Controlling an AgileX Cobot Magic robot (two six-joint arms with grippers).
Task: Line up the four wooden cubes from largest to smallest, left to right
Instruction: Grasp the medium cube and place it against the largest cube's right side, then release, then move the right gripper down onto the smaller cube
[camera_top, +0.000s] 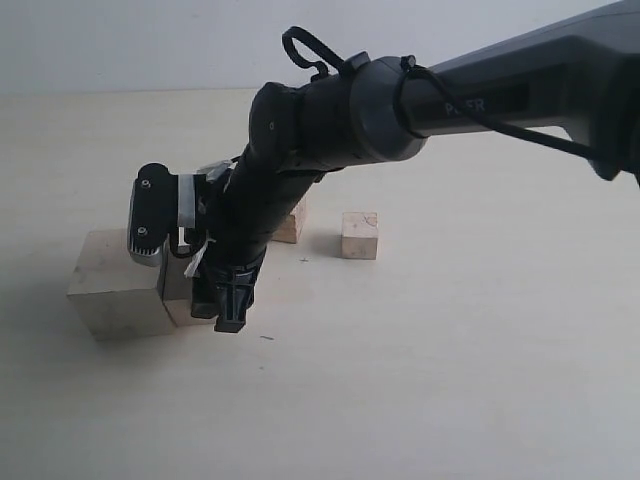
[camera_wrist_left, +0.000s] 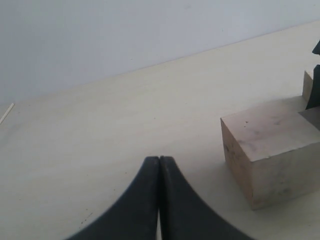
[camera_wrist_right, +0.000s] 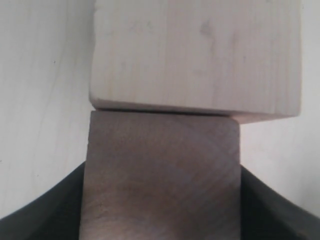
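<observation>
The second-largest cube sits low on the tabletop, flush against the largest cube, and would stand there, so my right gripper opens next.
The largest wooden cube (camera_top: 112, 285) stands on the table at the left; it also shows in the left wrist view (camera_wrist_left: 270, 145) and the right wrist view (camera_wrist_right: 195, 55). My right gripper (camera_top: 207, 300) reaches across and is shut on the second-largest cube (camera_top: 182, 298), (camera_wrist_right: 162, 170), which is pressed flush against the largest cube's right side, low at table level. A black finger (camera_wrist_right: 42, 210) flanks each side of it. The third cube (camera_top: 293, 225) is partly hidden behind the arm. The smallest cube (camera_top: 359, 235) sits to the right. My left gripper (camera_wrist_left: 159, 161) is shut and empty, apart from the cubes.
The pale table (camera_top: 450, 380) spreads in front and to the right of the cubes. The right arm's dark body (camera_top: 330, 120) crosses above the middle of the row. A plain white wall (camera_wrist_left: 125, 30) rises behind the table.
</observation>
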